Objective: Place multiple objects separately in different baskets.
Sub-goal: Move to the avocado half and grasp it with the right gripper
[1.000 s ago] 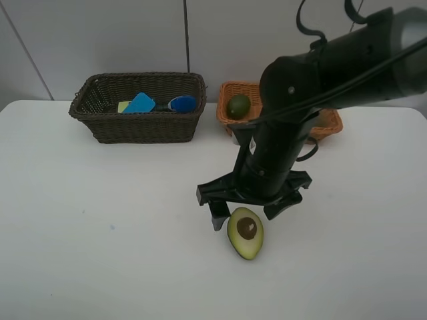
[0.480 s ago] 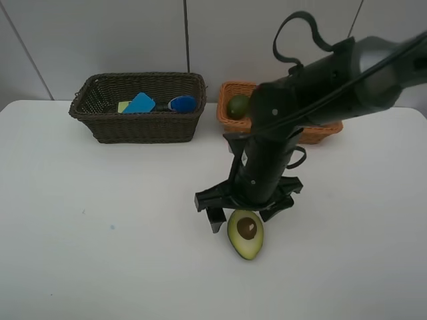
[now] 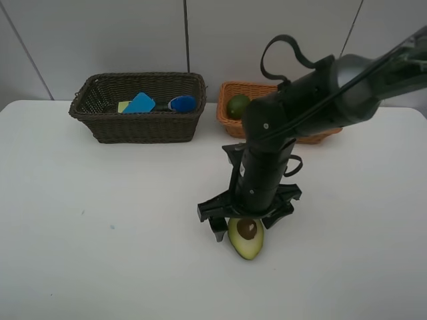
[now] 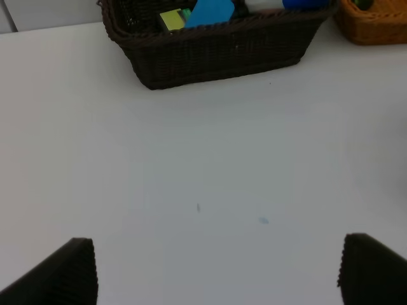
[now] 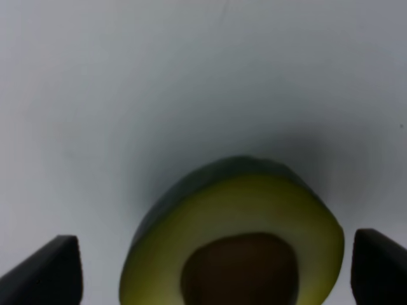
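Note:
I should next grab the avocado by its wide end around the pit [image 3: 247, 229] with my right gripper. Then I can place the halved avocado in the orange-tan basket [image 3: 229, 121].
A halved avocado [image 3: 247, 240] lies cut side up with its pit showing, on the white table near the front centre. My right gripper [image 3: 246, 225] hangs open just over its far end, one finger on either side and neither touching it. The right wrist view shows the avocado [image 5: 241, 222] between the two dark fingertips [image 5: 49, 272]. The dark brown basket [image 3: 143, 127] at the back left holds a blue block [image 3: 141, 103] and a blue-capped bottle [image 3: 183, 103]. Beside it, the orange-tan basket [image 3: 229, 121] holds a round green fruit [image 3: 238, 105]. My left gripper [image 4: 222, 273] is open over bare table.
The right arm reaches over the orange-tan basket and hides most of it. In the left wrist view the dark basket [image 4: 216, 47] stands ahead of the left gripper, with a corner of the orange-tan basket [image 4: 375, 28] beside it. Grey wall panels rise behind the table.
The right arm has swung lower and slightly leftward, bringing its open gripper down closer over the avocado. The avocado and the baskets have not moved.

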`<state>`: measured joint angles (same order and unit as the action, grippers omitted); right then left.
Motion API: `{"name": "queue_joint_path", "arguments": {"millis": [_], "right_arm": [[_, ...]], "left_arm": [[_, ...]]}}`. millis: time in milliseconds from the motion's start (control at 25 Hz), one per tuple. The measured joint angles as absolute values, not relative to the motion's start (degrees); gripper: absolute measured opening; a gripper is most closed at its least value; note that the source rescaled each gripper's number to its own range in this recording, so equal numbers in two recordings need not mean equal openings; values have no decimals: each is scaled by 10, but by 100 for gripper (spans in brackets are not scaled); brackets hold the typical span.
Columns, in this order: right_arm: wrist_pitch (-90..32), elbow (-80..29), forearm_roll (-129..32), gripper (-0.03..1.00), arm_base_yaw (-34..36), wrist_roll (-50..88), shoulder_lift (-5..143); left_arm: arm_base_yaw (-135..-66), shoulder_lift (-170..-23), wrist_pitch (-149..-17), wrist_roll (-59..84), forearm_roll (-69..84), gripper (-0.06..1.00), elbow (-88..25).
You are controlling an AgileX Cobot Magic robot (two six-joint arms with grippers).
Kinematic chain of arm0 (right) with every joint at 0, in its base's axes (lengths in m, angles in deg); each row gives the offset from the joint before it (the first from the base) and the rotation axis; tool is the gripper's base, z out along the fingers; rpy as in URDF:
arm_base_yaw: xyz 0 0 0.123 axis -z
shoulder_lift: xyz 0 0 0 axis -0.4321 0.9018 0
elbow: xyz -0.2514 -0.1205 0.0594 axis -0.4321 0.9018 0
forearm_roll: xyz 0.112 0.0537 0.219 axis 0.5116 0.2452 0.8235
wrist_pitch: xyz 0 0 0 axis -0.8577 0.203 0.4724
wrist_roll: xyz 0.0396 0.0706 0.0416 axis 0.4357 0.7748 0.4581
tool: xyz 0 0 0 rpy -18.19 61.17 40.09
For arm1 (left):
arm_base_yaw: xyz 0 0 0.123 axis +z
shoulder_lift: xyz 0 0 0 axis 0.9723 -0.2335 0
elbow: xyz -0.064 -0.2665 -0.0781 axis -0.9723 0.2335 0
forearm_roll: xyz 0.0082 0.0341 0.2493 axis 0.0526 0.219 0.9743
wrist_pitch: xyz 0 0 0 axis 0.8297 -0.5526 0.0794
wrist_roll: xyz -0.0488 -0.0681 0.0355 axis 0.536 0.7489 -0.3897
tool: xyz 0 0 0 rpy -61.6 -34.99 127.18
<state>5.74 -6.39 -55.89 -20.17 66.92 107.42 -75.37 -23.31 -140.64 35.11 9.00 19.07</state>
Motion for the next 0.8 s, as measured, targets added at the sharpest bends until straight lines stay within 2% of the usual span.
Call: {"name": "queue_joint_path", "arguments": {"millis": [800], "right_arm": [[54,-64,-572,100,-202,669,1107]], "left_arm": [[-754,-233,-1406,351,90,100,191]]}}
